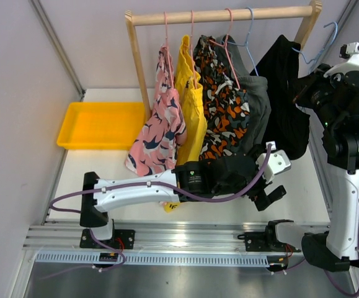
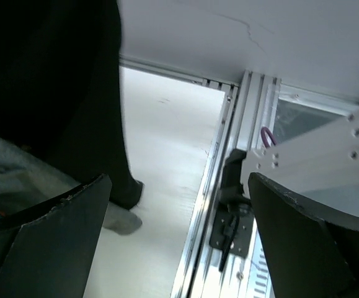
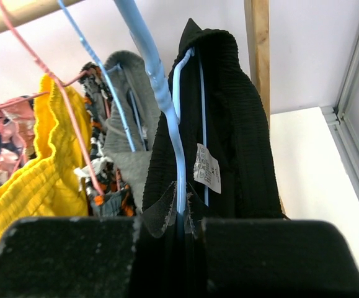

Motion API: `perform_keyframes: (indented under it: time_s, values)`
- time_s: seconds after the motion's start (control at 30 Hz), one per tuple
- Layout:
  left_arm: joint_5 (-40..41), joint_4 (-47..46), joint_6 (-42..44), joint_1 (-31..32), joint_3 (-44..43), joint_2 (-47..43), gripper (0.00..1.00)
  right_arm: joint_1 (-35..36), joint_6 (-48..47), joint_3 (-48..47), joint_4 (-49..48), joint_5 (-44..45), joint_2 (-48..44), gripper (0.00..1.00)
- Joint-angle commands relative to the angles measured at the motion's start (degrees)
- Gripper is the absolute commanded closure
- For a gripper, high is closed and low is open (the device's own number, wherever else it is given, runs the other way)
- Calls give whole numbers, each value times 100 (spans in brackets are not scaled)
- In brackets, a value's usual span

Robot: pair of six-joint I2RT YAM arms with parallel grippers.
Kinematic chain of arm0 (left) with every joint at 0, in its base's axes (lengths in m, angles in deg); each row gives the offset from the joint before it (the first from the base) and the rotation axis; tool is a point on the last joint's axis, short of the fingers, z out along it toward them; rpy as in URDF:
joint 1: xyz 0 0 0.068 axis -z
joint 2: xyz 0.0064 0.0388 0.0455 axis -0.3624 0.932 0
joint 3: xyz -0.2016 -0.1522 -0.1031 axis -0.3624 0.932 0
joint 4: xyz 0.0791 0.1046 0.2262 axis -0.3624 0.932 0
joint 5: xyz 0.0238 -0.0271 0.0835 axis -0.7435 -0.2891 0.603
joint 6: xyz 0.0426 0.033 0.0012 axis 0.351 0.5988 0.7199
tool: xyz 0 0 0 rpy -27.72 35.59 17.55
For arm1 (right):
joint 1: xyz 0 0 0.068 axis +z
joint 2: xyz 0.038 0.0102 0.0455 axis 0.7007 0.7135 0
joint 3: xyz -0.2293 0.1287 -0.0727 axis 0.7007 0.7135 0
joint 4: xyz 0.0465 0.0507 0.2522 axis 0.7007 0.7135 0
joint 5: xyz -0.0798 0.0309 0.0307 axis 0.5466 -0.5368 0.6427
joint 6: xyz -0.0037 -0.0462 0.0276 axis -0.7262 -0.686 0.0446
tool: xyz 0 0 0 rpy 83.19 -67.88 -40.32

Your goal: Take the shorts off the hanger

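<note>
My left gripper should next grab the shorts' hanging hem [image 2: 127, 191] to slip the black shorts [image 2: 49, 93] off the held hanger, which leaves the waist of the shorts free.
Four pairs of shorts hang on a wooden rail [image 1: 222, 15]: pink shark print [image 1: 157, 130], yellow [image 1: 191, 105], orange camouflage [image 1: 226, 108] and grey [image 1: 258, 102]; a black [image 1: 288, 93] pair is off the rail, on the hanger in my right gripper. My right gripper [image 3: 180, 214] is shut on the light blue hanger [image 3: 160, 99] that carries the black shorts [image 3: 229, 112], just below the rail at the right end [image 1: 304, 87]. My left gripper [image 2: 179, 248] is open and empty, low beside the hems of the black shorts [image 2: 49, 93] and the grey shorts [image 2: 18, 174]. In the top view it [image 1: 269, 189] sits below them.
A yellow tray [image 1: 101, 124] lies on the table at the back left. The rack's wooden posts [image 1: 139, 62] stand behind the clothes. Aluminium rails [image 2: 229, 186] run along the table's near and right edges. Grey walls close in both sides.
</note>
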Motion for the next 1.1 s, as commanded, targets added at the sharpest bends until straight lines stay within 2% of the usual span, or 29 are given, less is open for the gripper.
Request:
perform_keyframes:
  time_s: [0.0,0.33,0.37,0.4,0.43,0.5,0.53,0.6,0.67,0.7,0.87,0.9,0.97,1.0,1.07]
  values:
    - [231,-611,115,-30,-384,106,1,33,175,-70,-222,-269,-220,100]
    - [661,-1077,177,-74,-437,686,1,41,404,-378,6,-780,-290,100]
    - [679,-1112,160,-83,-454,722,4,33,421,-422,15,-798,-290,100]
    - [688,-1182,142,-91,-428,800,10,41,430,-457,24,-832,-281,100]
    - [784,-1235,98,-118,-419,827,23,50,448,-527,50,-850,-281,100]
    - [873,-1367,63,-153,-384,897,39,41,474,-598,94,-894,-264,100]
    - [917,-1420,45,-153,-332,915,52,41,492,-641,112,-894,-264,100]
    - [1022,-1603,36,-179,-166,889,65,41,501,-668,138,-903,-264,100]
    - [1162,-1692,19,-179,-77,836,92,32,518,-659,147,-886,-255,100]
    - [1215,-1719,-16,-179,28,801,100,41,509,-651,156,-868,-272,100]
    - [1295,-2114,-174,5,810,126,100,33,457,-581,165,-675,-264,100]
    - [1356,-2323,-236,188,1394,-24,100,32,431,-580,165,-631,-246,100]
    - [1496,-2596,-306,426,1837,-383,100,32,395,-598,191,-500,-229,100]
    - [1671,-2667,-402,723,2640,-472,100,24,360,-615,200,-447,-194,100]
    - [1865,-2843,-708,1162,3172,-631,100,24,325,-642,200,-341,-150,100]
